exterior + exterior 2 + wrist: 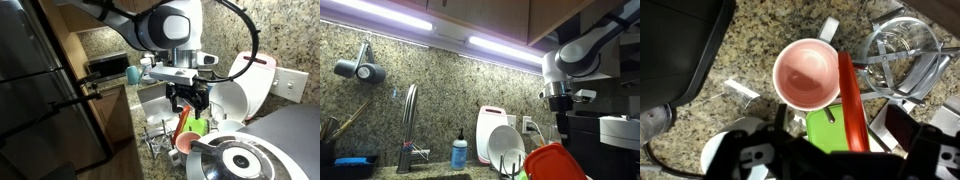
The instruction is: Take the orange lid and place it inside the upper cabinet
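I should next grab the orange lid by its thin top edge to place it, so the opposite edge stays free to lead into the upper cabinet.
The orange lid stands on edge in the dish rack, between a salmon-pink dish and a bright green container. It shows edge-on in the wrist view and large in the foreground of an exterior view. My gripper hangs just above it, open. Its fingers are spread on either side of the lid's top edge and are not clamped on it. The upper cabinet is brown wood, high above the lit counter, with its doors closed.
A dark refrigerator stands beside the counter. A teal kettle and a round metal cooker lid sit near the rack. White plates, a faucet, a soap bottle and a glass lid are close by.
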